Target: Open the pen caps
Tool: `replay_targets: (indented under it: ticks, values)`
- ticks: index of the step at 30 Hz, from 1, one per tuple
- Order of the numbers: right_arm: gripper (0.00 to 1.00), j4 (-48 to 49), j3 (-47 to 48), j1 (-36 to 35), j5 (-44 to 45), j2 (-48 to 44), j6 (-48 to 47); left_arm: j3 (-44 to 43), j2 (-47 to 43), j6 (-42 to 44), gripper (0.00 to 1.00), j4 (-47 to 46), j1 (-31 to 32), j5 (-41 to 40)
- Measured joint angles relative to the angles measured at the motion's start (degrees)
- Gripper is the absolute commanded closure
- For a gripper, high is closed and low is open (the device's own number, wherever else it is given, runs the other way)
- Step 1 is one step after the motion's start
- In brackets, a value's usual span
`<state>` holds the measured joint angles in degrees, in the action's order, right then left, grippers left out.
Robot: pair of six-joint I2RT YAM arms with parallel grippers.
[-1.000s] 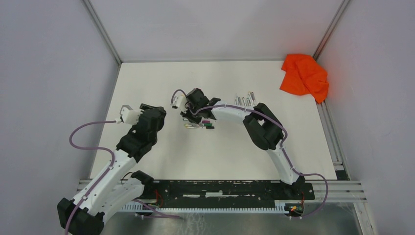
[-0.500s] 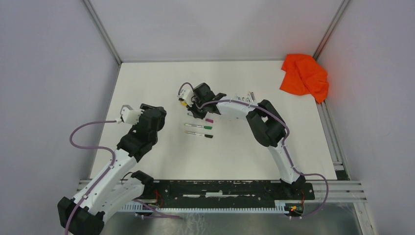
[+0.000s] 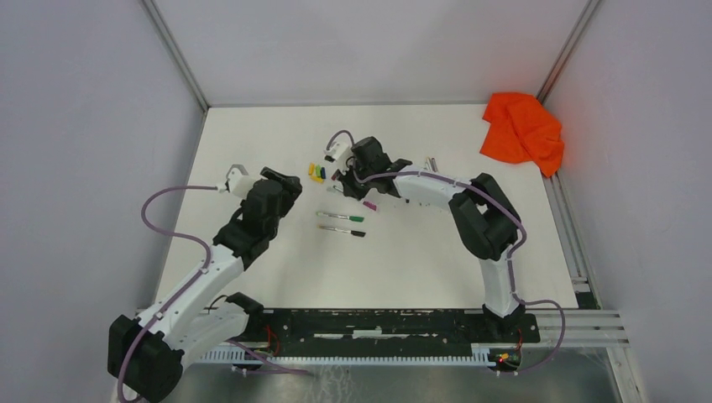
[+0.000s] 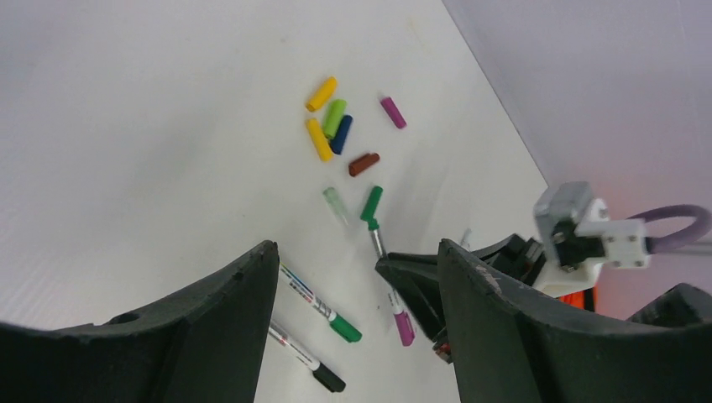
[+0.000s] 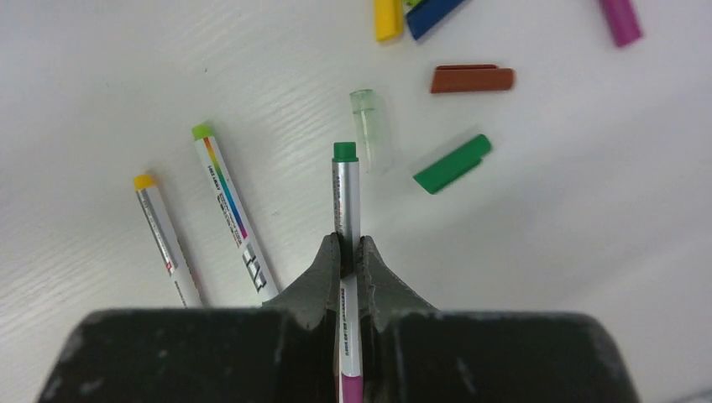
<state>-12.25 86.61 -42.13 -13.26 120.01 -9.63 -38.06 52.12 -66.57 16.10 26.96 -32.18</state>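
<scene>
My left gripper needs to grip the white-grey pen by its magenta cap (image 3: 369, 206) (image 4: 405, 327) next, to open the pen. The pen's body is left to my right gripper.
My right gripper (image 3: 350, 179) (image 5: 348, 245) is shut on a white-grey pen (image 5: 346, 197), green end forward, its magenta cap (image 3: 369, 206) (image 4: 405, 327) behind the jaws. It hangs just above the table, short of several loose pen caps (image 3: 316, 172): yellow (image 4: 321, 93), green (image 4: 334, 117), blue (image 4: 342, 134), magenta (image 4: 392, 112), dark red (image 5: 471, 79), clear (image 5: 369, 113) and a second green one (image 5: 452, 164). My left gripper (image 3: 290, 185) (image 4: 356, 248) is open and empty, left of the pens. A green-capped pen (image 3: 340, 217) and a black-capped pen (image 3: 342, 231) lie on the table.
Two more pens (image 5: 231, 210) lie left of my right jaws, ends yellow and light green. Bare barrels (image 3: 431, 163) lie behind my right arm. An orange cloth (image 3: 522, 126) sits at the back right corner. Grey walls close the table on three sides.
My right gripper has lifted the magenta-capped pen from the other two and carried it back and to the right, uncovering the loose caps. My left arm has moved right, toward the pens.
</scene>
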Motion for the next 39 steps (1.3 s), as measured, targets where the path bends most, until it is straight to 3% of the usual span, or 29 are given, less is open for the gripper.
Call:
replay_targets:
  ticks: [10, 18, 28, 39]
  values:
    - [1.00, 19.15, -17.75, 7.87, -2.19, -17.09, 18.10, 7.41, 6.14, 10.21, 0.26, -24.30, 0.00, 19.43]
    - [1.00, 36.48, -31.78, 11.13, -4.81, -21.97, 35.45, 8.46, 17.18, 14.32, 0.29, -41.64, 1.70, 34.71]
    - [1.00, 49.77, -38.29, 11.41, -5.79, -24.44, 49.35, 4.83, 25.81, 19.37, 0.34, -46.93, 8.63, 39.41]
    - [1.00, 55.65, -39.89, 11.82, -6.01, -25.81, 55.54, 3.93, 30.62, 20.79, 0.40, -48.81, 11.52, 39.80]
